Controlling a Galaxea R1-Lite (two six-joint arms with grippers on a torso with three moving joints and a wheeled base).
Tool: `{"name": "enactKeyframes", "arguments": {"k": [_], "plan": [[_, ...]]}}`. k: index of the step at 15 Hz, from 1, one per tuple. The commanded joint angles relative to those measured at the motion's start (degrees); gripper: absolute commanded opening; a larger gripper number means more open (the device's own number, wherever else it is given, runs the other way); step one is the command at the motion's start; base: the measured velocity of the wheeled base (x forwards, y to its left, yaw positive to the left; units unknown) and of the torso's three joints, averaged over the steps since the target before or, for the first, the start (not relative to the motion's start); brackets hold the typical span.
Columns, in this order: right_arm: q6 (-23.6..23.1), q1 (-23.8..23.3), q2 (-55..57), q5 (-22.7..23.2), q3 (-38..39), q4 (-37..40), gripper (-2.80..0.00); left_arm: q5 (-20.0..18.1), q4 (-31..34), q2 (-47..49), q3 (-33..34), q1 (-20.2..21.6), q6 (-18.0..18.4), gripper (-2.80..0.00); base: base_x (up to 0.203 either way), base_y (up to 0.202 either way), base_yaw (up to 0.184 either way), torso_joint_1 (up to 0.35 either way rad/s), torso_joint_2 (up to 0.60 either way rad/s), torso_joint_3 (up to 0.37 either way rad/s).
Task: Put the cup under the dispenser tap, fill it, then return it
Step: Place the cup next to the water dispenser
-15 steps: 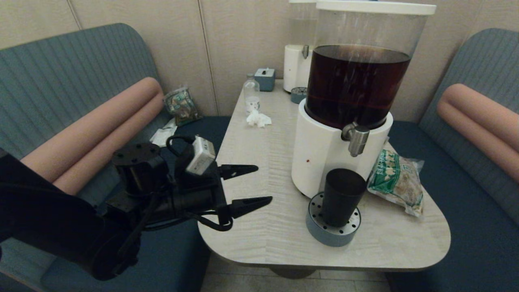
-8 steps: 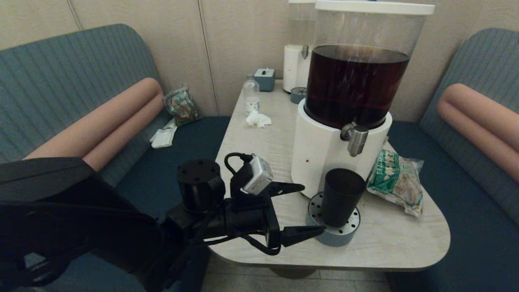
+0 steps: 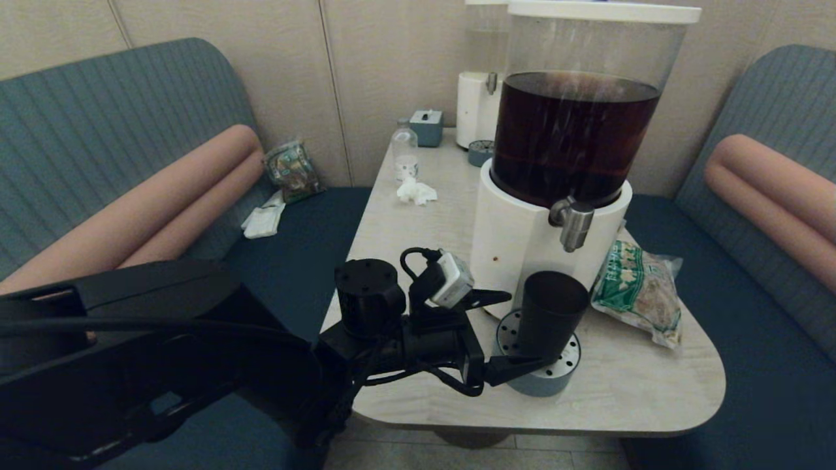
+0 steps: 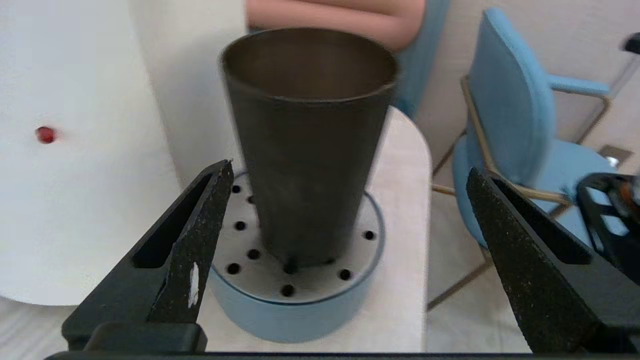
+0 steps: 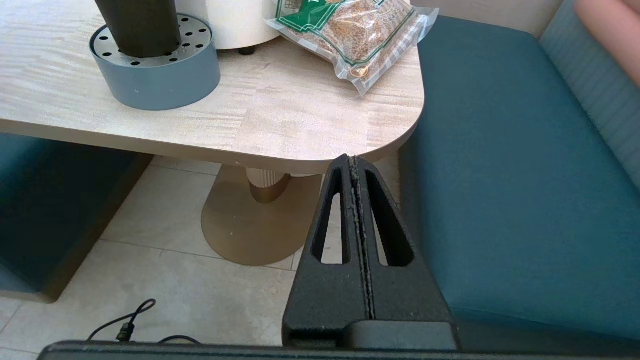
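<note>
The black cup needs to go from the drip tray back to the table. My left gripper should next grab the cup by its side (image 3: 550,328) (image 4: 310,177) to return it.
The black cup (image 3: 552,313) stands upright on a round blue-grey drip tray (image 3: 539,382), directly below the steel dispenser tap (image 3: 575,223) of the big dispenser with dark liquid. My left gripper (image 3: 526,329) is open at the cup's left side. In the left wrist view its wide-spread fingertips (image 4: 220,185) reach just to the near side of the cup (image 4: 305,150) and do not touch it. My right gripper (image 5: 350,160) is shut on nothing, low beside the table's front right corner.
The dispenser's white base (image 3: 516,248) rises right behind the cup. A green snack bag (image 3: 637,290) lies to the right of it. Farther back are a clear bottle (image 3: 405,153), a crumpled tissue (image 3: 416,192) and a smaller dispenser (image 3: 480,98). Benches flank the table (image 3: 418,274).
My left arm has swung rightward over the table, from beyond its left edge to the cup, with the fingers staying open. The cup has not moved.
</note>
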Motion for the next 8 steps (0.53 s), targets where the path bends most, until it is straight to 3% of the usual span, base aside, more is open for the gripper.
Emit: {"name": "enactKeyframes", "arguments": {"k": [1,8], "plan": [[-0.03,-0.02,0.09,0.04,0.00,0.02,-2.80,0.74,-0.49,2.36,-1.30,-0.02,-0.55,0.00,0.000,0.000,0.000,0.000,0.00,0.000],[-0.03,-0.02,0.09,0.09,0.00,0.02,-2.80,2.40,-0.87,5.25,-6.66,-0.39,-1.28,0.00,0.000,0.000,0.000,0.000,0.00,0.000]]}}
